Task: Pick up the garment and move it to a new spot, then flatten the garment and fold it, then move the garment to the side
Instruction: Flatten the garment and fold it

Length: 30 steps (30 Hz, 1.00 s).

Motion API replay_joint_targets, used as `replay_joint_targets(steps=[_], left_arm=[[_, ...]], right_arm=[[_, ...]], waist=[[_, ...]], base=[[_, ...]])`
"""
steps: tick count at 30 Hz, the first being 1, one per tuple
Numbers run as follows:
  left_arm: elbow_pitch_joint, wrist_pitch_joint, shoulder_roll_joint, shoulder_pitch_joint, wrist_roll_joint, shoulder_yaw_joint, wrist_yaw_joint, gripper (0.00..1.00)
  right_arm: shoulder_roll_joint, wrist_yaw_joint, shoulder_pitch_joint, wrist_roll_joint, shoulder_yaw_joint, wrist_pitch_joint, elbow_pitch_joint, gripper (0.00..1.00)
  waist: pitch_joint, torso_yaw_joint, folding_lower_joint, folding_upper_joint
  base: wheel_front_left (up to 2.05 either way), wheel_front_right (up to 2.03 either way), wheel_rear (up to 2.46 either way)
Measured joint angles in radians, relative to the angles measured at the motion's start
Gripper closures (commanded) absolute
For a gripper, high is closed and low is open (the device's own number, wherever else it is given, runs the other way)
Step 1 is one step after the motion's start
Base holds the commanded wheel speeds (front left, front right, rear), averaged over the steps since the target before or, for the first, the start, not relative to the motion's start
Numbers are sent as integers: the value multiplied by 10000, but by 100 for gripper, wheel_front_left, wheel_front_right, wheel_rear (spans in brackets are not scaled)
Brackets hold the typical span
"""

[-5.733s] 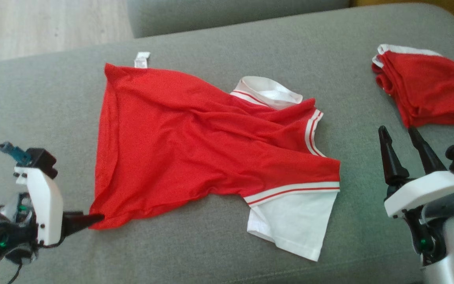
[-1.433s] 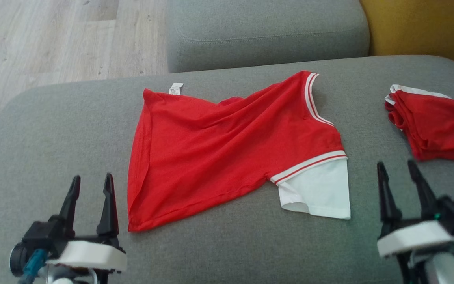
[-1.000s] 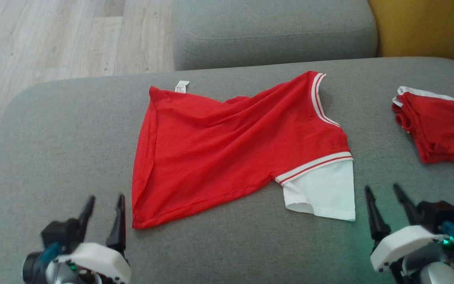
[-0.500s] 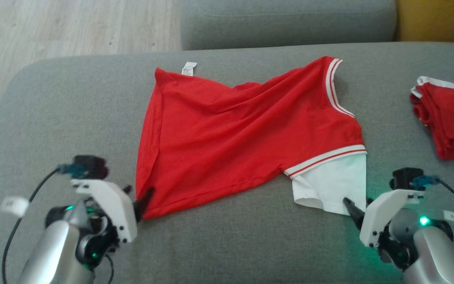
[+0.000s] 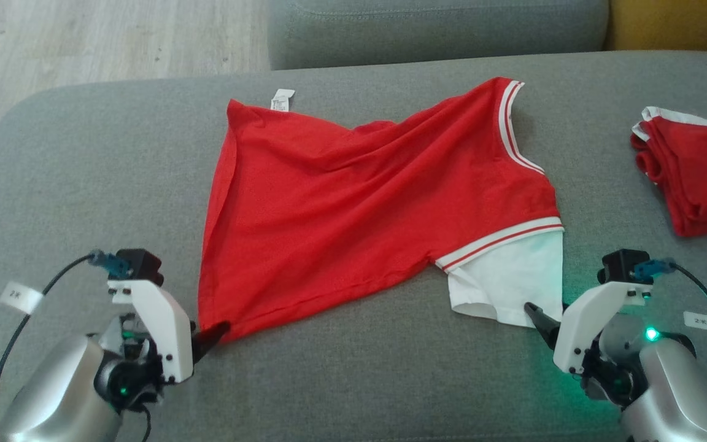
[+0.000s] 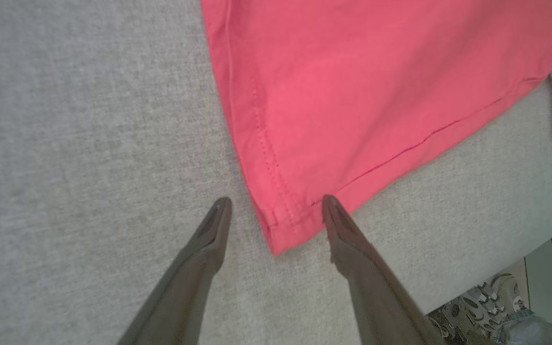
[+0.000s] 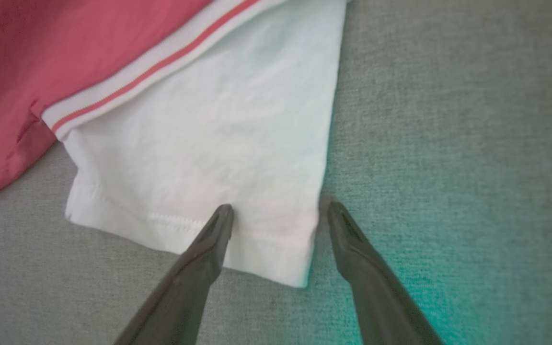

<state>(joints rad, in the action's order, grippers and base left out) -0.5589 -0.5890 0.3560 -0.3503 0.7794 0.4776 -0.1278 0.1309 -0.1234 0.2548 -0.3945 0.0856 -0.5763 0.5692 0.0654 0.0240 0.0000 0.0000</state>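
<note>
My left gripper grips the red shirt by its hem corner [image 5: 227, 331] next, where the edges meet in a narrow tip, since the shirt lies flat across the seat [image 5: 83, 172].
The garment [image 5: 359, 209] is a red shirt with a white sleeve [image 5: 507, 282], spread on the grey sofa seat [image 5: 83, 172]. My left gripper [image 5: 215, 334] is open at its near left hem corner. In the left wrist view that red corner [image 6: 281, 230] lies between the two spread fingers of the left gripper [image 6: 275, 203]. My right gripper [image 5: 534, 313] is open at the sleeve's near right corner. In the right wrist view the right gripper [image 7: 278, 208] straddles the sleeve's edge [image 7: 300, 249], one finger over the white cloth, the other over bare sofa.
A second red garment [image 5: 697, 178] lies folded at the seat's far right. Behind the seat are a grey back cushion [image 5: 439, 24], a wooden floor [image 5: 83, 43] on the left and a yellow surface [image 5: 679, 24] on the right. The seat's front edge [image 6: 496, 268] is close behind my left gripper.
Over the last second both grippers turned and came down to the garment's two near corners, still open. The head camera shifted slightly. The garment has not moved.
</note>
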Motion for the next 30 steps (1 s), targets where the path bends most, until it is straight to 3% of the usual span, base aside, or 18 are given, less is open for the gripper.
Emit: replay_joint_targets(steps=[7, 8, 9, 10, 11, 12, 13, 14, 22, 30], left_arm=[[-353, -13, 15, -409, 886, 359, -31, 0], [-439, -104, 23, -493, 1032, 410, -31, 0], [-512, -182, 54, -588, 1137, 516, -31, 1], [-564, -215, 100, -675, 1200, 621, -35, 24], [-593, -253, 128, -732, 1254, 665, -36, 52], [-629, -253, 153, -765, 1319, 711, -33, 63], [-677, -257, 178, -774, 1392, 792, -31, 94], [-725, -276, 190, -773, 1471, 930, -31, 100], [-644, 316, 397, -763, 1755, 1225, -31, 100], [-217, 1338, 692, -959, 1852, 1243, -29, 100]], right_arm=[[17, 0, 149, -305, 209, 40, 6, 0], [25, 2, 207, -366, 274, 25, 33, 7], [40, 4, 249, -439, 349, -13, 44, 24], [63, 4, 268, -529, 403, -65, 46, 50], [88, 4, 283, -656, 468, -88, 48, 66], [107, 6, 282, -786, 571, -90, 46, 100], [107, 6, 277, -911, 702, -90, 48, 100], [102, 6, 266, -1043, 880, -88, 42, 100], [104, 4, -71, -1457, 1231, 1323, -8, 100], [222, 4, 126, -1906, 732, 3076, -851, 100]], waist=[[272, -52, 0, 0], [303, -59, 0, 0], [326, -69, 0, 0], [334, -80, 0, 0], [330, -88, 0, 0], [317, -92, 0, 0], [292, -93, 0, 0], [253, -93, 0, 0], [-61, -99, 0, 0], [-18, -119, 0, 0]], base=[[0, 0, 0], [0, 0, 0], [0, 0, 0], [0, 0, 0], [0, 0, 0], [0, 0, 0], [0, 0, 0], [0, 0, 0], [0, 0, 0], [0, 0, 0]])
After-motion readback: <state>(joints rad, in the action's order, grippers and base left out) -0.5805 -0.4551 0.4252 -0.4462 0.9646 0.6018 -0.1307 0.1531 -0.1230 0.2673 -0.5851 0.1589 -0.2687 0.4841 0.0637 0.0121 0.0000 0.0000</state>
